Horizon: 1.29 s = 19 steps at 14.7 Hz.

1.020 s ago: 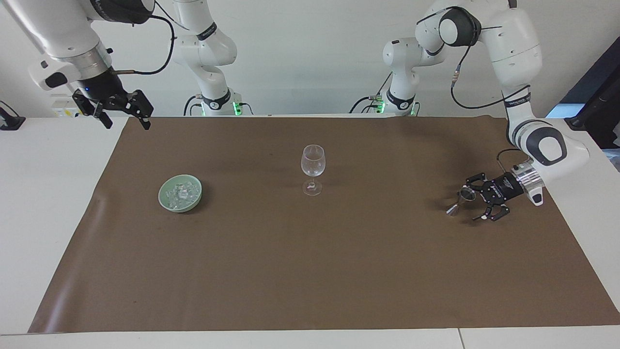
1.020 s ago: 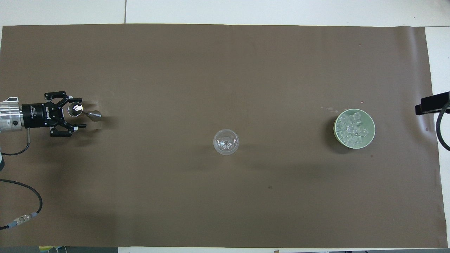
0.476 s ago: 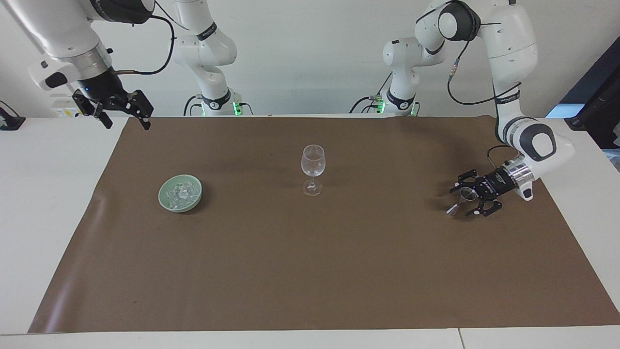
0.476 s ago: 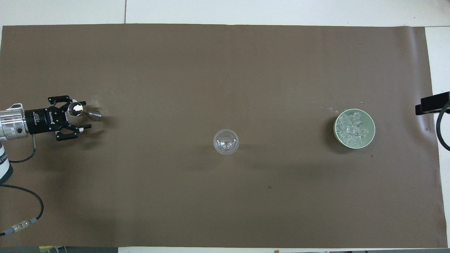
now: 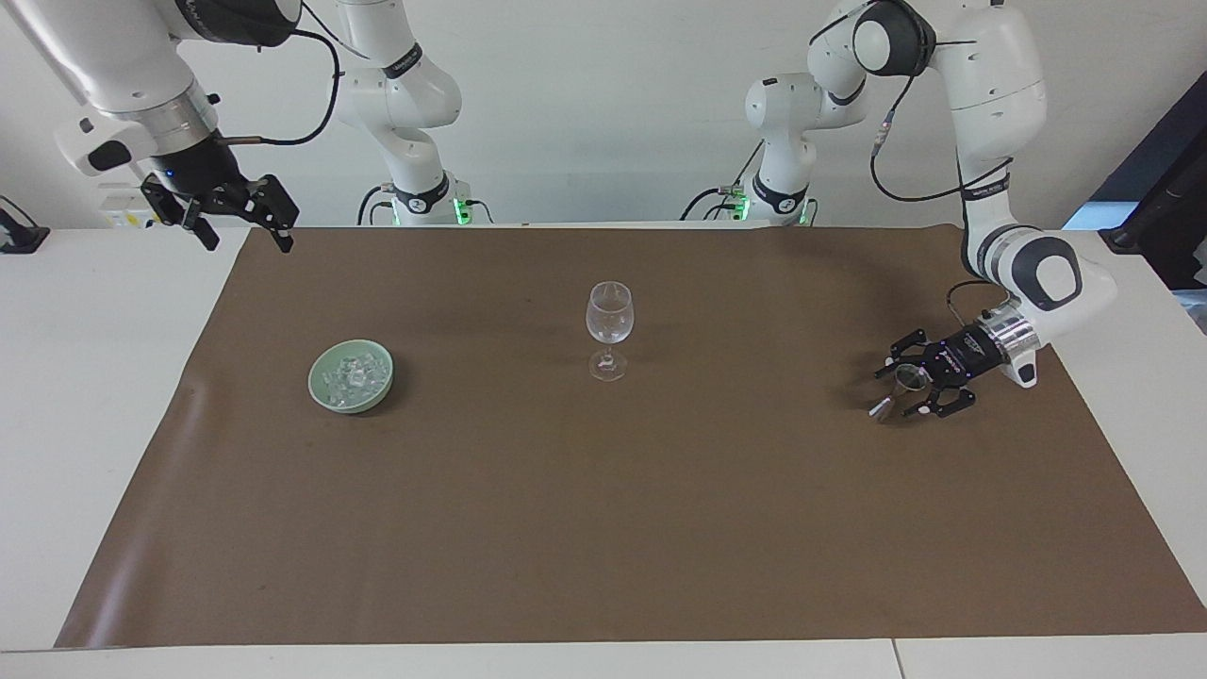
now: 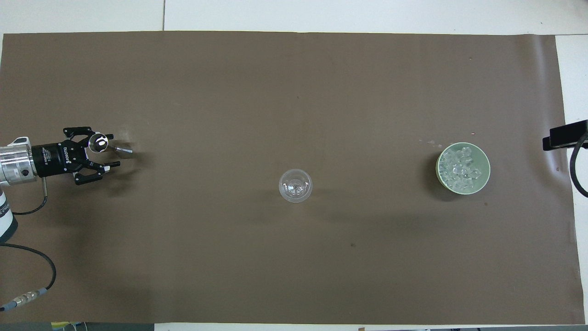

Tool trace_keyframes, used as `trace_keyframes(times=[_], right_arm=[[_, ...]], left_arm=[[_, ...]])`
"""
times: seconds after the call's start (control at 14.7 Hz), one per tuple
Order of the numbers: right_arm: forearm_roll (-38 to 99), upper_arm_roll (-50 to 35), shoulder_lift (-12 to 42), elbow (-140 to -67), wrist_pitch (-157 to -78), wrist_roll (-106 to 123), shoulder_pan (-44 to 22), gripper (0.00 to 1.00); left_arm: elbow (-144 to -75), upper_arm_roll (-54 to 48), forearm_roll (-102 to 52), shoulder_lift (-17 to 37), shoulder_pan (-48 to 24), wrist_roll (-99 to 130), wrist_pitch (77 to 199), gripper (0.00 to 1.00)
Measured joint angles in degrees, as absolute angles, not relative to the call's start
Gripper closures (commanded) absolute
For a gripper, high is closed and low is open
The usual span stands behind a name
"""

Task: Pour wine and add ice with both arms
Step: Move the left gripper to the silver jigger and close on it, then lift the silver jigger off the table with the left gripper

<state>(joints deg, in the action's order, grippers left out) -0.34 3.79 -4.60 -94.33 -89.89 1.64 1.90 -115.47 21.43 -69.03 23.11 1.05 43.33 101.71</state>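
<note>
The small metal jigger has cups that slope outward toward both its ends, so my left gripper will next grab the jigger by its narrow middle (image 6: 112, 146).
A clear stemmed wine glass (image 5: 609, 316) stands upright mid-mat and also shows in the overhead view (image 6: 295, 185). A pale green bowl (image 5: 319, 387) holds a heap of ice (image 5: 354, 375) toward the right arm's end; the bowl (image 6: 486, 161) and ice (image 6: 460, 168) show from overhead too. A small metal jigger (image 5: 907, 377) stands toward the left arm's end. My left gripper (image 5: 896, 392) lies low over the mat, open, its fingers on either side of the jigger (image 6: 98, 143). My right gripper (image 5: 243, 236) waits open, high over the mat's edge.
A brown mat (image 5: 603, 528) covers most of the white table (image 5: 85, 396). A black cable (image 6: 32, 285) trails by the left arm. A black part (image 6: 565, 135) juts in at the right arm's end of the overhead view.
My left gripper has risen slightly and settled closer around the jigger. The right arm, glass and bowl have not moved.
</note>
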Motion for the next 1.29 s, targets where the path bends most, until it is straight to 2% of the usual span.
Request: trace_keyframes(times=[0.07, 0.14, 0.2, 0.27, 0.34, 0.82, 0.95, 1.29], right_arm=[[-0.3, 3.8, -4.6, -94.3, -89.9, 1.6, 1.9, 0.00], [-0.3, 3.8, -4.6, -94.3, -89.9, 1.6, 1.9, 0.00], [-0.3, 3.8, -4.6, -94.3, -89.9, 1.6, 1.9, 0.00], [-0.3, 3.8, -4.6, -94.3, -89.9, 1.6, 1.9, 0.00], [-0.3, 3.8, -4.6, -94.3, -89.9, 1.6, 1.9, 0.00], [-0.3, 3.8, -4.6, -94.3, -89.9, 1.6, 1.9, 0.00], [-0.3, 3.8, -4.6, -94.3, -89.9, 1.6, 1.9, 0.00], [-0.3, 3.8, -4.6, -94.3, -89.9, 1.6, 1.9, 0.00]], left_arm=[[-115.6, 21.4, -69.0, 23.0, 1.0, 43.0, 101.7, 0.33], [-115.8, 21.4, -69.0, 23.0, 1.0, 42.8, 101.7, 0.52], [-115.9, 21.4, -69.1, 23.0, 1.0, 42.6, 101.7, 0.66], [-116.0, 21.4, -69.1, 23.0, 1.0, 42.5, 101.7, 0.86], [-116.0, 21.4, -69.1, 23.0, 1.1, 42.4, 101.7, 1.00], [-115.9, 21.5, -69.4, 22.6, 1.1, 42.0, 100.0, 1.00], [-115.8, 21.9, -69.4, 22.4, 1.6, 41.9, 96.3, 1.00], [-114.0, 22.3, -66.5, 20.4, 8.1, 37.7, 83.8, 1.00]])
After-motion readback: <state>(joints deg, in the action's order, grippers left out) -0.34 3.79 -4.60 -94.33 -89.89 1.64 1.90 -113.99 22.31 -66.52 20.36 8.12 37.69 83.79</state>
